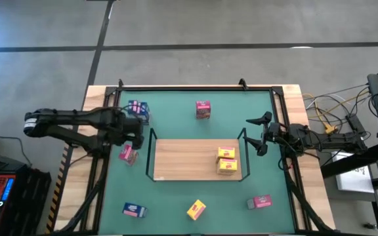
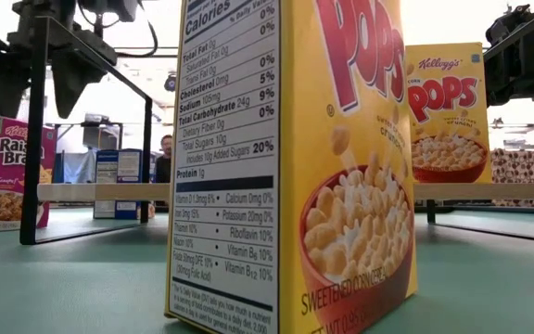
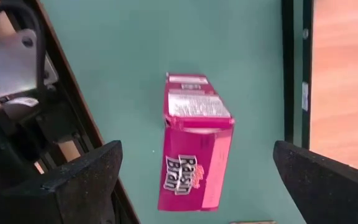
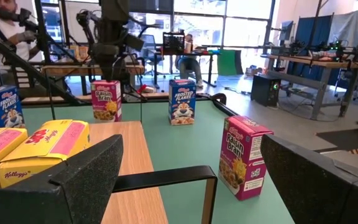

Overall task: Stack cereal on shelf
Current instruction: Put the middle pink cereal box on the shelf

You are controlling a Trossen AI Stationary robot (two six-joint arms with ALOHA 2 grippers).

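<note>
I should lower my left gripper before I close it on the pink cereal box [image 1: 128, 154] [image 3: 194, 149], because green table shows beside the box and my fingers hang above it.
A pink cereal box [image 1: 128, 154] [image 3: 194, 149] stands upright on the green table, left of the shelf [image 1: 189, 167]. My left gripper [image 1: 131, 134] [image 3: 196, 158] hangs above this box, pointing down and open. Its fingers stand wide on either side of the box without touching it. Two yellow boxes [image 1: 227, 160] rest on the right part of the shelf. My right gripper [image 1: 258, 134] [image 4: 191, 168] waits level and open at the shelf's right end.
Loose boxes stand on the table: blue [image 1: 138, 110] and pink [image 1: 203, 109] at the far side, blue [image 1: 134, 210], yellow [image 1: 196, 210] and pink [image 1: 259, 202] near the front. Black rails [image 1: 151, 154] edge the shelf. People sit in the room beyond.
</note>
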